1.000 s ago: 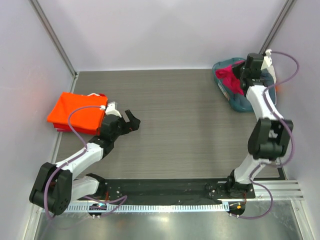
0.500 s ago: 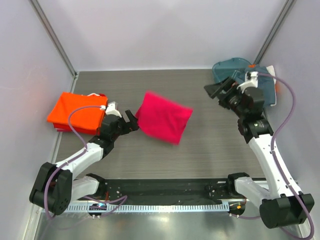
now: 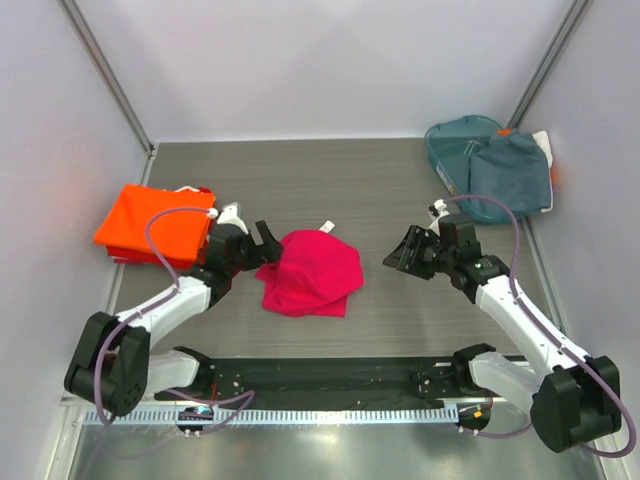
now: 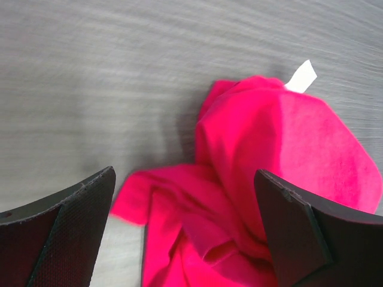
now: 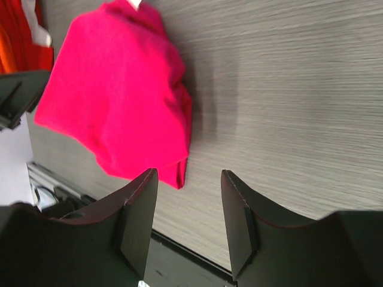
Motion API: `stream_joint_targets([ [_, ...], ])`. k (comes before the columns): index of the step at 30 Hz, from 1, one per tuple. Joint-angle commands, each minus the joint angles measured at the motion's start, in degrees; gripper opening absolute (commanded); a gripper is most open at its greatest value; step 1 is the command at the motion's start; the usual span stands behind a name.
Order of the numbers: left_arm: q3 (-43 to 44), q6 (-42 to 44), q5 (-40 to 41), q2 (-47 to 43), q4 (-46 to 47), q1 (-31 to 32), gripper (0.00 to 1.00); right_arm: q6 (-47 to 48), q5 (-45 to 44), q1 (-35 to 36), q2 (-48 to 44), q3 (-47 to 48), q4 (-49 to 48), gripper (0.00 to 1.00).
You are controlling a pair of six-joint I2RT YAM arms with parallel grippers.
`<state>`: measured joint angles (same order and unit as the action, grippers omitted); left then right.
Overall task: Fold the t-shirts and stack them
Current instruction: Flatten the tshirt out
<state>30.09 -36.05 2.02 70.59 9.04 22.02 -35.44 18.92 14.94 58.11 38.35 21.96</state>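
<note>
My left fingers, above the shirt, must lower before closing.
A magenta-pink t-shirt [image 3: 308, 272] lies crumpled on the middle of the table, its white tag up. It covers the lower right part of the left wrist view [image 4: 263, 179] and shows at the upper left of the right wrist view [image 5: 119, 113]. My left gripper [image 3: 268, 243] is open at the shirt's left edge, its jaws [image 4: 185, 203] either side of a fold without gripping it. My right gripper [image 3: 398, 255] hovers open and empty just right of the shirt [image 5: 188, 179]. A folded orange t-shirt [image 3: 155, 225] rests at the left. A grey-blue t-shirt [image 3: 510, 172] drapes over the basket.
The teal plastic basket [image 3: 450, 140] stands in the back right corner against the walls. A black rail [image 3: 330, 378] with both arm bases runs along the near edge. White walls enclose the table on three sides.
The pink shirt left the basket, flew across and landed crumpled mid-table. My right gripper let it go and swung from the basket toward the centre. The left gripper edged down toward the shirt.
</note>
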Motion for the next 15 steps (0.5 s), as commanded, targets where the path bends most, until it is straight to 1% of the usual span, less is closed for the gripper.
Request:
stream_joint_targets([
  [1, 2.08, -2.78, 2.90, -5.53, -7.88, 0.13, 0.98, 2.66, -0.10, 3.42, -2.30, -0.03, -0.60, 0.52],
  [2, 1.91, -3.32, 2.81, -6.77, -11.03, 0.04, 0.98, 2.66, -0.11, 3.95, -2.21, 0.06, -0.68, 0.52],
  [4, 1.29, -5.07, 4.56, -9.23, -14.21, 0.13, 0.98, 2.48, 0.33, 6.15, -1.60, 0.15, -1.30, 0.52],
  [5, 1.29, -5.69, 5.70, -11.94, -18.31, 0.13, 0.98, 2.22, 0.07, 7.29, -1.24, 0.58, -1.74, 0.52],
  [6, 1.81, -6.22, 6.50, -13.27, -20.53, 0.13, 0.96, 2.04, -0.45, 8.43, -0.81, 0.85, -1.83, 0.52],
  [7, 2.17, -6.14, 6.07, -14.76, -24.03, 0.13, 0.94, 1.87, -2.55, 11.31, 0.16, 1.72, -1.74, 0.52],
  [8, 2.43, -6.22, 5.63, -17.21, -25.55, 0.13, 0.93, 1.69, -3.70, 12.73, 0.69, 2.25, -1.48, 0.52],
  [9, 2.35, -6.48, 5.54, -18.54, -26.61, 0.04, 0.90, 1.43, -4.67, 13.88, 1.30, 2.61, -1.48, 0.52],
  [10, 2.08, -6.75, 4.32, -19.60, -27.14, 0.13, 0.89, 1.17, -6.85, 16.15, 2.35, 3.31, -1.48, 0.52],
  [11, 1.73, -7.01, 3.52, -21.26, -27.06, 0.13, 0.89, 0.55, -7.57, 16.96, 2.88, 3.57, -1.65, 0.52],
  [14, 0.94, -6.93, 2.29, -21.72, -26.26, 0.13, 0.84, 0.20, -10.12, 19.94, 5.43, 5.58, -1.83, 0.51],
  [15, 1.55, -6.49, 2.11, -20.59, -26.26, 0.13, 0.82, 0.28, -10.56, 20.74, 6.13, 6.29, -1.74, 0.46],
])
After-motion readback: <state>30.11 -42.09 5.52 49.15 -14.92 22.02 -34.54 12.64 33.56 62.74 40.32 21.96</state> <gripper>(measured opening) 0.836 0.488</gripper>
